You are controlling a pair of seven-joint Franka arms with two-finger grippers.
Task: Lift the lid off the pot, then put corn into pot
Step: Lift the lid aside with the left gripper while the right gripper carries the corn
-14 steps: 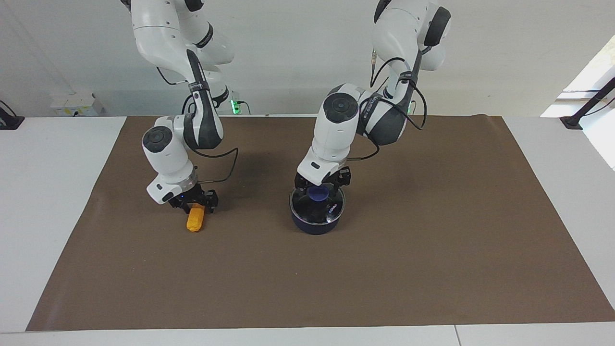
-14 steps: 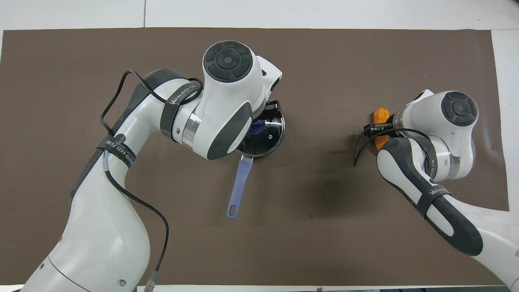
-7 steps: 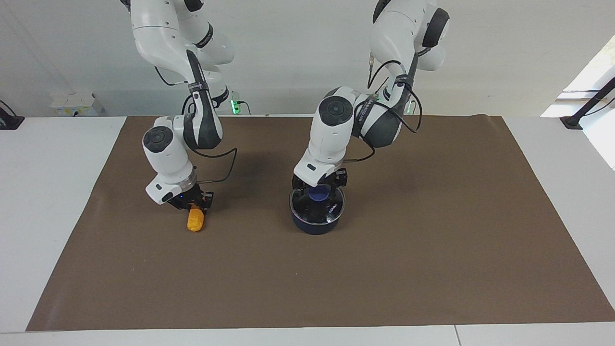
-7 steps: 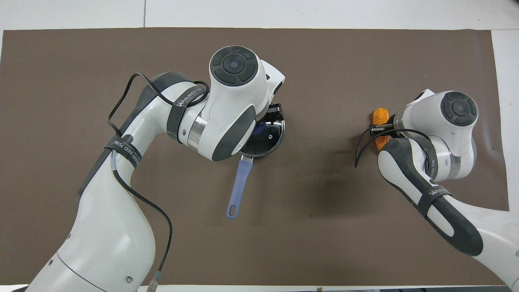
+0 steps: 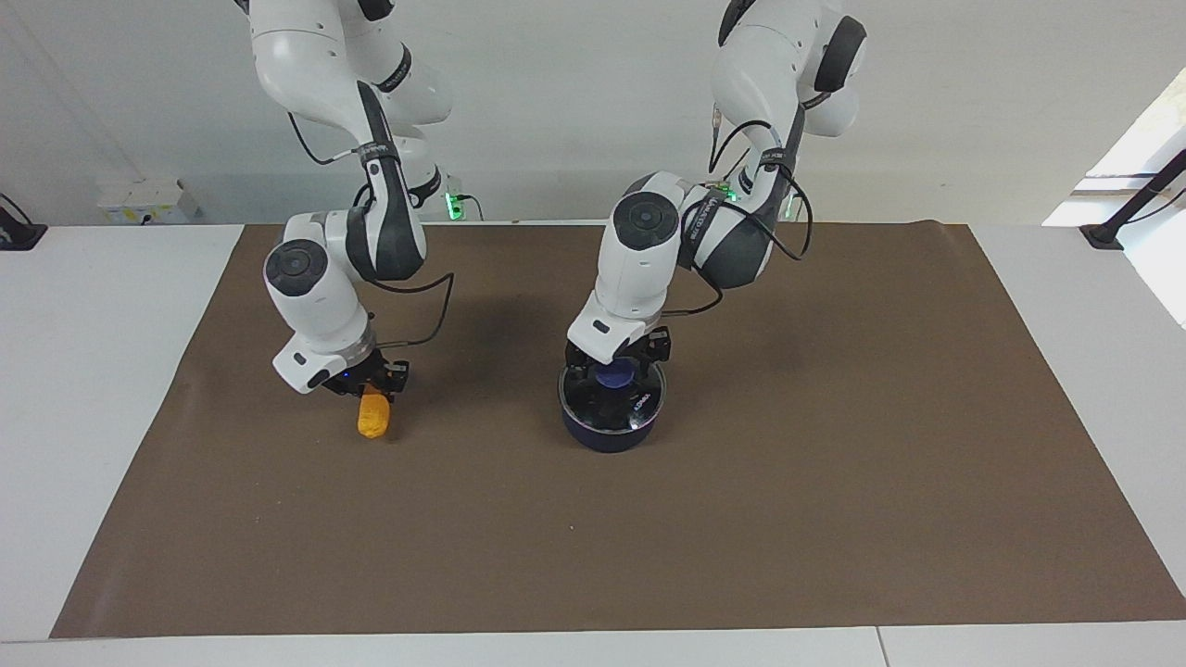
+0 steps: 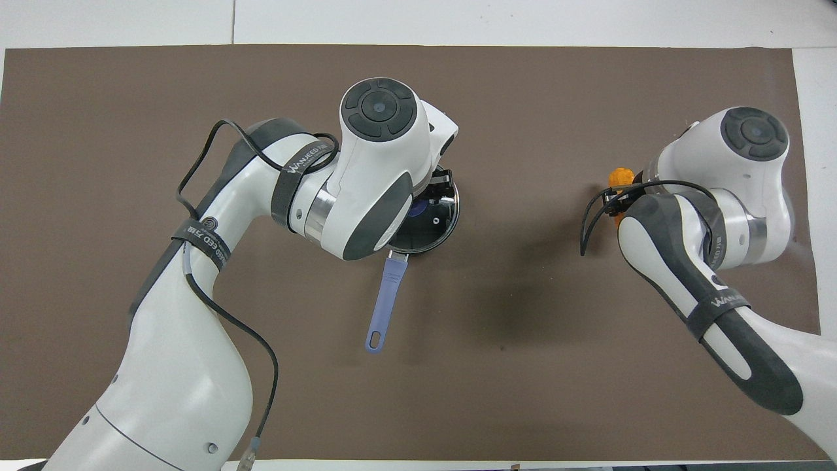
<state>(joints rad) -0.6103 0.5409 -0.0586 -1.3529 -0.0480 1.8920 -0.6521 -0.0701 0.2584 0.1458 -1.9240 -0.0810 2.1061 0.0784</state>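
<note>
I next need to grip the lid by its narrow blue knob [image 6: 418, 208] with my left gripper to lift it, since the lid's round glass is wider than my fingertips open.
The pot [image 5: 607, 435] stands mid-table with the lid [image 5: 639, 405] on it; its blue handle [image 6: 386, 297] points toward the robots. My left gripper [image 5: 615, 363] is low over the lid, open, one finger on each side of the blue knob [image 5: 613, 374]. In the overhead view the left arm hides most of the lid [image 6: 437, 222]. My right gripper [image 5: 373, 387] is shut around the middle of the corn [image 5: 373, 417], which hangs nearly level just above the mat, toward the right arm's end of the table. The corn's tip shows in the overhead view [image 6: 619, 176].
A brown mat [image 5: 834, 482] covers the table, with white tabletop [image 5: 93, 389] around it. Nothing else lies on the mat.
My right gripper closed on the corn and raised it off the mat, keeping it nearly level. My left gripper settled slightly lower around the lid's knob.
</note>
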